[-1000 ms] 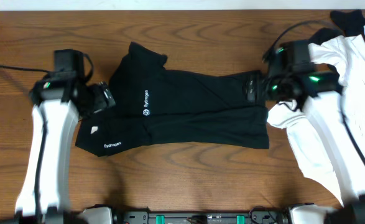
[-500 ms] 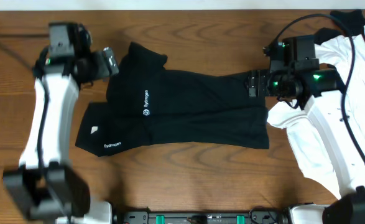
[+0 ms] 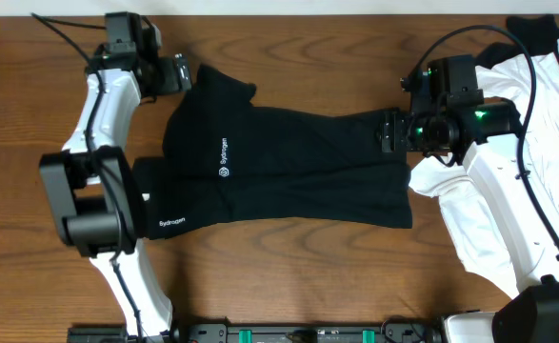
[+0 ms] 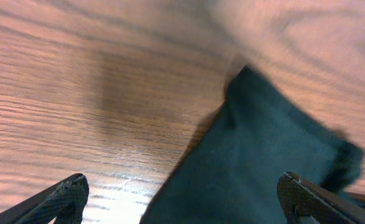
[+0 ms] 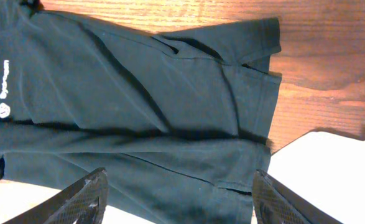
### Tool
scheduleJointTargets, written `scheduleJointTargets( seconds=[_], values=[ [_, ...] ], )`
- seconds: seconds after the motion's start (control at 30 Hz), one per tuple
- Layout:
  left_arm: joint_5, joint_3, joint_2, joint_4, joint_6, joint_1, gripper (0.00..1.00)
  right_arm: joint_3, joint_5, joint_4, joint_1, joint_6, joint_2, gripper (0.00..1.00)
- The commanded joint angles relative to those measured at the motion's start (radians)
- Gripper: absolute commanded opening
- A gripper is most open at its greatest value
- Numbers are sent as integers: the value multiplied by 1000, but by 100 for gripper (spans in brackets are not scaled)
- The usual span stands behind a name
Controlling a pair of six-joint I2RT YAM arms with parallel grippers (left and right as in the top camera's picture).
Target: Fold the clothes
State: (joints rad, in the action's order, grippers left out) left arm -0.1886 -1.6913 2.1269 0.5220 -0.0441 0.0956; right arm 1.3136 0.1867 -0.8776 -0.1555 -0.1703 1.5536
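My left gripper grabs the black shirt by its far corner at the logo end [image 3: 207, 76] next, so that edge of the shirt folds over the shirt's body [image 3: 293, 157].
The black shirt [image 3: 289, 162] lies flat across the middle of the table, with white logo print [image 3: 224, 158] near its left end. My left gripper [image 3: 181, 74] hovers at the shirt's far upper-left corner. In the left wrist view that gripper [image 4: 185, 199] stands wide open, with the corner of black fabric [image 4: 263, 155] under and between its fingers [image 4: 64, 196]. My right gripper [image 3: 387, 131] is over the shirt's right end. In the right wrist view this gripper [image 5: 182, 199] is open above the cloth [image 5: 138, 93], gripping nothing.
A heap of white clothes [image 3: 541, 124] lies at the right under my right arm, and its edge shows beside the shirt [image 5: 331, 180]. A dark garment [image 3: 536, 29] pokes out at the far right corner. Bare wooden table [image 3: 289, 276] surrounds the shirt.
My left arm has swung from the shirt's left side up to its far upper-left corner. The right gripper has stayed over the right end, its jaws drawing slightly closer.
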Motion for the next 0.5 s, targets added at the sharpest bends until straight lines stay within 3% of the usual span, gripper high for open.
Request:
scheduleJointTargets(
  seconds=[0.0,0.13,0.3,0.47],
  values=[
    [-16,-20,54,-11,68,3,99,-3,-3,-2,-3,15,9,72],
    [-105,-19,92,-31,122,3,99,-3,-3,-2,-3,14,9,71],
    [-108,-19,130,-38,122,3,100,-3,-3,-2,-3,14,9,70],
    [-115,-19,157,-26,122,3,84,-3,-3,-2,-3,14,9,67]
  ],
)
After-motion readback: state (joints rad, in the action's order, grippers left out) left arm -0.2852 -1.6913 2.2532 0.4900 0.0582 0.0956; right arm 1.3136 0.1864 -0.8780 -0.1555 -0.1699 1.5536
